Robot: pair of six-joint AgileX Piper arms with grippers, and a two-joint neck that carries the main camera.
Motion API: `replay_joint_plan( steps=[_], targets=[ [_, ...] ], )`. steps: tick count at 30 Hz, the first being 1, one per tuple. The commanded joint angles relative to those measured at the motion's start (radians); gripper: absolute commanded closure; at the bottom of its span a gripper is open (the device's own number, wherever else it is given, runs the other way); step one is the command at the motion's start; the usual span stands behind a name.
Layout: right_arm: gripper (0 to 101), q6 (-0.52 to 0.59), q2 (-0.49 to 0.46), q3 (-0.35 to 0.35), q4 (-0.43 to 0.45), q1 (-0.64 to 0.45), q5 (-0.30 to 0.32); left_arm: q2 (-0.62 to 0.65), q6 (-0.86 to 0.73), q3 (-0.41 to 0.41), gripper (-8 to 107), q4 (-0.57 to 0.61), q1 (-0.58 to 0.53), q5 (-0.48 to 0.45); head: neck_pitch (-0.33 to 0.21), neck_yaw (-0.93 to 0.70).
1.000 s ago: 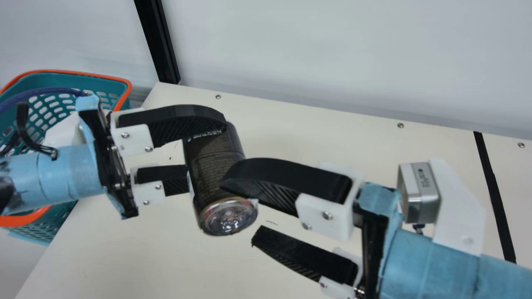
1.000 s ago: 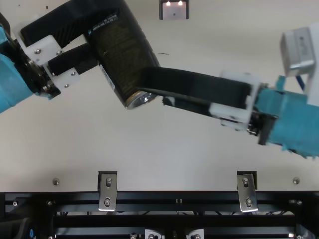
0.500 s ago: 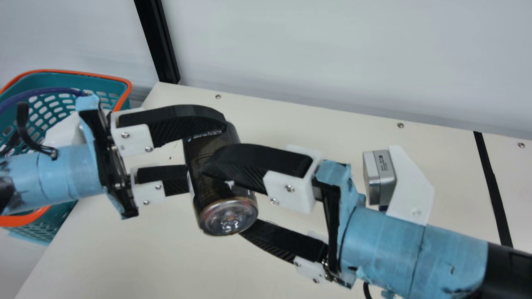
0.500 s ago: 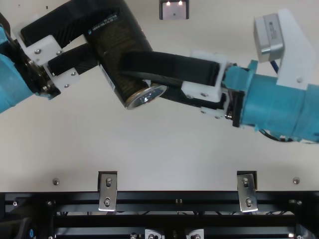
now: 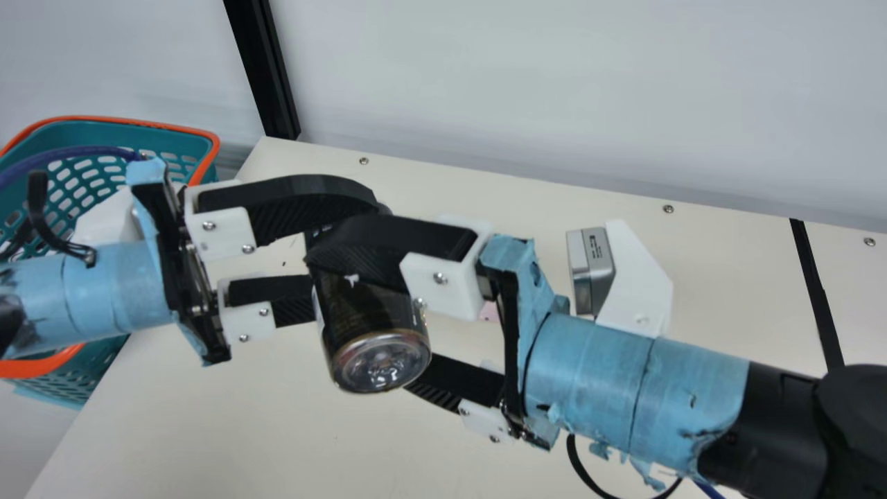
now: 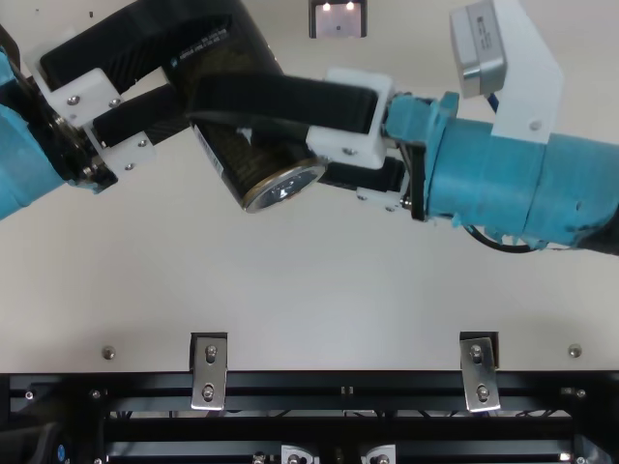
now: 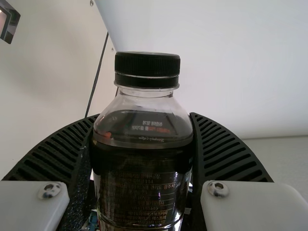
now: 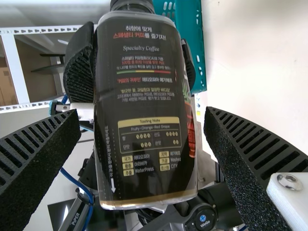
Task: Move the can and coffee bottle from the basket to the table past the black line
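My right gripper will next grab the bottle's free lower body (image 5: 364,306) (image 8: 147,161) toward its base, because my left gripper's fingers cover the bottle near its top.
My left gripper (image 5: 346,249) is shut on the coffee bottle (image 5: 371,312), held tilted above the table with its base toward the camera. In the left wrist view the bottle (image 7: 142,178), black-capped with dark liquid, stands between the ribbed fingers of that gripper (image 7: 143,120). My right gripper (image 5: 360,312) is open around the bottle's lower part, one finger passing over it and the other on its far side. In the right wrist view, gaps show between the labelled bottle (image 8: 147,106) and both fingers of this gripper (image 8: 143,120).
The teal basket (image 5: 83,145) with an orange rim stands off the table's left edge, behind my left arm. A black line (image 5: 818,298) crosses the table (image 5: 277,430) on the right. A black post (image 5: 260,69) rises at the back corner.
My right gripper has moved left over the bottle, its open fingers coming around the lower part. My left gripper and the bottle have kept still.
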State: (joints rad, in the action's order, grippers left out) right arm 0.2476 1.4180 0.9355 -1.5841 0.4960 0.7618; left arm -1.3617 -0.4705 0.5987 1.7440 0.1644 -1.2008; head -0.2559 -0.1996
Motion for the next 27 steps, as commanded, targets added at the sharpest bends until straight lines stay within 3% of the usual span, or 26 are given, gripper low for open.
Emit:
replay_joint_plan(
  steps=[1,2,8,9,10,15,20,23,27],
  targets=[
    [66,0.0,0.0,0.0,0.0,0.0,0.0,0.0,0.0,0.0,89,0.0,0.0,0.0,-0.008,0.003],
    [101,0.0,0.0,0.0,0.0,0.0,-0.001,0.0,0.0,0.0,89,0.0,0.0,0.0,-0.008,0.003],
    [101,0.002,0.0,0.0,0.002,0.0,-0.003,0.0,0.0,0.0,89,0.002,0.0,0.0,-0.008,0.003],
    [101,0.003,0.0,0.0,0.002,0.0,-0.003,0.0,0.0,0.0,84,0.002,0.0,0.0,-0.008,0.003],
    [101,0.003,0.0,0.0,0.002,0.0,-0.003,0.0,0.0,0.0,9,0.002,0.0,0.0,-0.008,0.003],
    [101,0.003,0.0,0.0,0.002,0.0,-0.003,0.018,0.018,0.007,9,-0.006,0.015,0.031,-0.008,0.003],
    [101,0.003,0.0,0.0,0.002,0.0,-0.003,0.075,0.034,0.022,9,-0.044,0.07,0.151,-0.008,0.003],
    [101,0.003,0.0,0.0,0.002,0.0,-0.003,0.123,0.045,0.059,9,-0.138,0.1,0.258,-0.008,0.003],
    [101,-0.001,-0.001,0.003,0.005,-0.001,-0.003,0.177,0.071,0.132,9,-0.36,0.102,0.424,-0.008,0.003]
  ],
)
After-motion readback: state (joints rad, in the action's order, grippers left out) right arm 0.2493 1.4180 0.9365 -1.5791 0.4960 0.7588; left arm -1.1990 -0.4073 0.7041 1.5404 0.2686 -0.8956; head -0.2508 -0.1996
